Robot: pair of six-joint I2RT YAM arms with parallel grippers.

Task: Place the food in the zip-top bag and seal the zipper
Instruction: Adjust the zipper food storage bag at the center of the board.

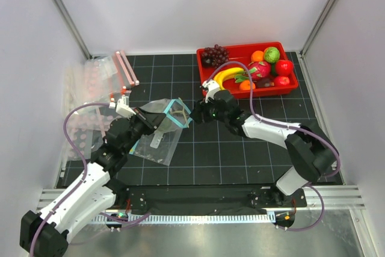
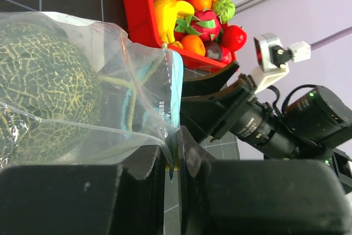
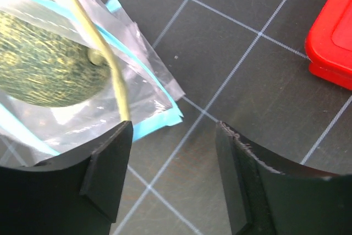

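Observation:
The right gripper grabs the bag's teal-blue zipper at the bag's opening [image 1: 186, 111] [image 3: 159, 122] next. The rest of the zipper stays free for my left gripper to seal.
The clear zip-top bag [image 1: 171, 117] lies mid-table with its mouth facing right, edged by the teal-blue zipper [image 1: 180, 111]. The green netted melon [image 2: 44, 97] sits inside it and also shows in the right wrist view [image 3: 44, 75]. My left gripper [image 2: 175, 155] is shut on the bag's edge by the mouth. My right gripper [image 3: 173, 136] is open and empty over the mat just right of the teal strip [image 3: 151, 125], its left finger overlapping the bag's corner. The banana [image 1: 225, 76] and the red fruit [image 1: 284, 66] lie in the red tray [image 1: 240, 47].
The red tray at the back right also holds grapes [image 1: 213, 55], a pink dragon fruit [image 1: 258, 69], oranges and a small green fruit. Clear bags with pink-red strips [image 1: 123, 69] lie at the back left. Another flat clear bag [image 1: 155, 144] lies under the held one.

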